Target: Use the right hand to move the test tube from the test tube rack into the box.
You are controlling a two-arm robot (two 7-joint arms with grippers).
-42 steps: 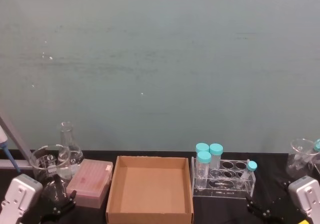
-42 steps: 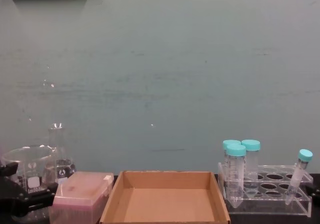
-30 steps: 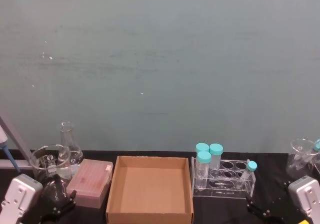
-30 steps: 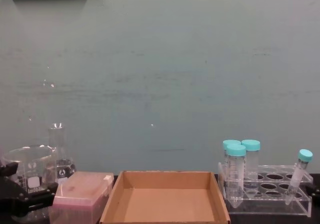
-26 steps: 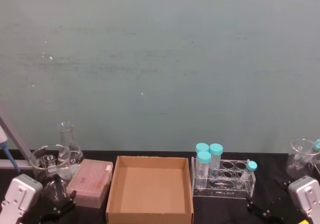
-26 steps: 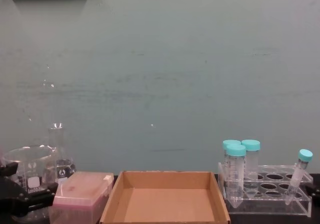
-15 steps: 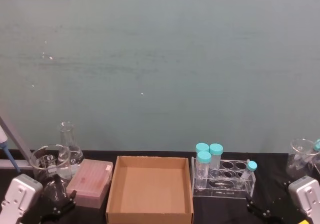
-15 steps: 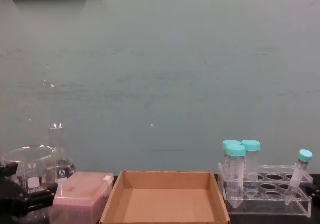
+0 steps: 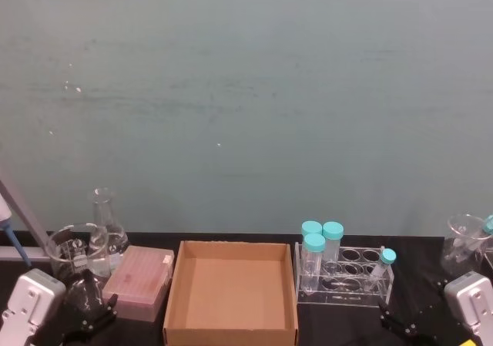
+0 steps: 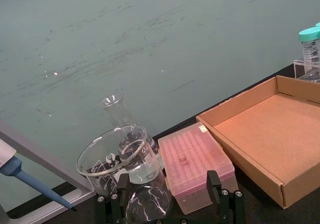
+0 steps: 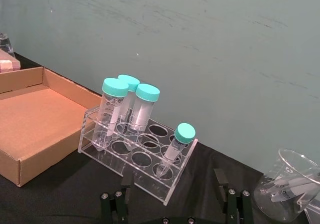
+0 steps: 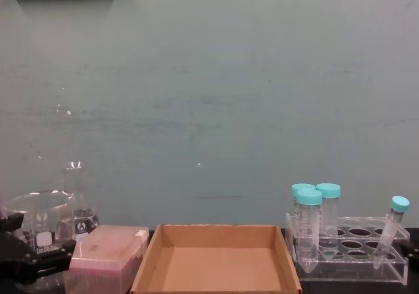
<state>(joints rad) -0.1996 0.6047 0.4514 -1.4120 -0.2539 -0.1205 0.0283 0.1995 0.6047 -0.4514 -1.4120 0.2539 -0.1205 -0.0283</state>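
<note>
Next, my right gripper takes hold of the test tube by its capped upper end (image 12: 399, 206) (image 11: 183, 136), since the clear rack closes around its lower body.
The slim test tube (image 9: 383, 265) with its small teal cap leans in the right end of the clear test tube rack (image 9: 347, 286), also seen in the right wrist view as test tube (image 11: 172, 149) in rack (image 11: 131, 160) and in the chest view as test tube (image 12: 390, 232). The brown cardboard box (image 9: 231, 288) lies just left of the rack and holds nothing. My right gripper (image 11: 173, 178) hovers low in front of the rack, short of the tube, its fingers (image 11: 218, 176) open. My left gripper (image 10: 167, 181) rests open at the front left.
Three fat teal-capped tubes (image 9: 320, 246) stand in the rack's left end. A pink tip box (image 9: 139, 280), a beaker (image 9: 73, 250) and a conical flask (image 9: 104, 223) sit left of the box. Another beaker (image 9: 466, 242) stands at far right.
</note>
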